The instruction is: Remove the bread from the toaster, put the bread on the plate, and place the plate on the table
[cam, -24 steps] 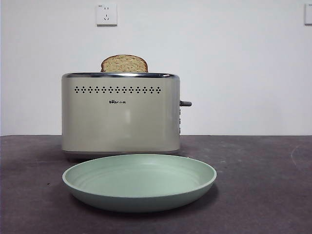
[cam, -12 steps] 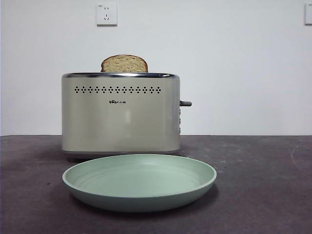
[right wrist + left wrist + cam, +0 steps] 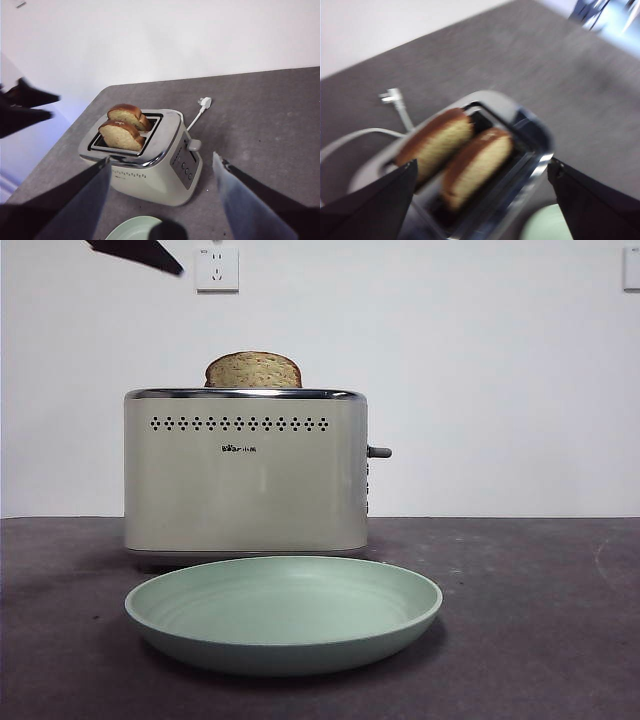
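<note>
The left gripper grabs the bread across its flat sides next, at the top crust end, as only the bread's top crust end stands above the toaster's slot.
The cream toaster stands on the dark table with two slices in its slots. The bread is the slice on the toaster's holed side; a rounder slice stands behind it. The mint-green plate lies in front of the toaster. My left gripper hovers open above the slots, touching nothing, and shows as a black tip at the front view's top left. My right gripper hangs open, high and farther off, looking down at the toaster.
A white cord with its plug trails on the table behind the toaster. The lever sticks out of the toaster's right side. A wall socket sits on the white wall behind.
A black tip of the left gripper has come into the front view at the top left. Toaster, bread and plate have stayed where they were.
</note>
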Motion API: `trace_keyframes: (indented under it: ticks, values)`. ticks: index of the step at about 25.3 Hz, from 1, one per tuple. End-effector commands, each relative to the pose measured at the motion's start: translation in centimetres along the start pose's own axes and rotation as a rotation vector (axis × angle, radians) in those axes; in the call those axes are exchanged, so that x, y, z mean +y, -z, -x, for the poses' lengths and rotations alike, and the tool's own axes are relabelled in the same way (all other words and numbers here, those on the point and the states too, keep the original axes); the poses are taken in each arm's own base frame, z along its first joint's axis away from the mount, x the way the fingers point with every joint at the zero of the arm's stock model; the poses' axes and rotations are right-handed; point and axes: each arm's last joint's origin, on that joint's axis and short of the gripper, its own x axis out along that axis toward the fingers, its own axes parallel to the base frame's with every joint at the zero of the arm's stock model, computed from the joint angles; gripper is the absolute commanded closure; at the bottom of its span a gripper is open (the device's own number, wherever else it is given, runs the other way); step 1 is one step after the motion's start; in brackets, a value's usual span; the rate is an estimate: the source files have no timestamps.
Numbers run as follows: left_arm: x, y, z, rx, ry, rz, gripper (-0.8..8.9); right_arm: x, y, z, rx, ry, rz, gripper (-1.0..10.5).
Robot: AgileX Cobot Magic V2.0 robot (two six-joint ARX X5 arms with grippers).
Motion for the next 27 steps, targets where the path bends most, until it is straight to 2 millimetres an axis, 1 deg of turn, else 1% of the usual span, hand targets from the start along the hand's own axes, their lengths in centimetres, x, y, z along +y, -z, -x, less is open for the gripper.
trace_keyframes:
  ticks: [1, 3, 7, 12, 13, 15, 20, 21, 23, 24, 25, 27]
  values:
    - [-0.3, -0.3, -2.2, 0.066, -0.046, -0.172, 3.76, 0.2, -0.1, -0.3, 0.006, -0.017, 0.013, 6.0]
    - [-0.4, -0.2, -4.0, 0.105, -0.062, -0.205, 3.77, 0.3, 0.0, -0.6, 0.017, -0.029, 0.012, 6.0]
    - [-0.7, 0.4, -6.7, 0.158, -0.036, -0.24, 3.78, 0.2, 0.1, -1.5, 0.047, -0.049, 0.006, 6.0]
    - [-0.4, 1.0, -8.9, 0.175, -0.027, -0.249, 3.82, 0.0, 0.4, -2.9, 0.091, -0.069, -0.007, 6.0]
    - [-0.3, 1.0, -9.1, 0.174, -0.027, -0.25, 4.08, 0.0, 0.4, -3.1, 0.098, -0.073, -0.009, 6.0]
    - [0.0, 1.2, -9.7, 0.175, -0.028, -0.252, 4.14, 0.1, 0.5, -3.5, 0.11, -0.082, -0.01, 6.0]
    - [0.6, 2.4, -11.5, 0.229, 0.001, -0.226, 4.15, 0.0, 0.5, -3.7, 0.117, -0.084, -0.013, 6.0]
    - [0.6, 2.4, -11.6, 0.232, 0.002, -0.225, 4.37, 0.0, 0.6, -3.7, 0.118, -0.084, -0.014, 6.0]
    - [0.6, 2.3, -11.6, 0.225, -0.002, -0.229, 6.81, 0.0, 0.7, -3.7, 0.131, -0.08, -0.022, 6.0]
    - [0.6, 2.2, -11.4, 0.222, -0.006, -0.23, 8.42, 0.0, 0.8, -3.7, 0.137, -0.078, -0.025, 6.0]
    - [0.6, 2.2, -11.3, 0.224, -0.01, -0.23, 8.2, 0.0, 0.8, -3.7, 0.138, -0.078, -0.026, 6.0]
    - [0.4, 2.0, -10.7, 0.231, -0.036, -0.234, 8.2, 0.0, 0.8, -3.7, 0.138, -0.078, -0.026, 6.0]
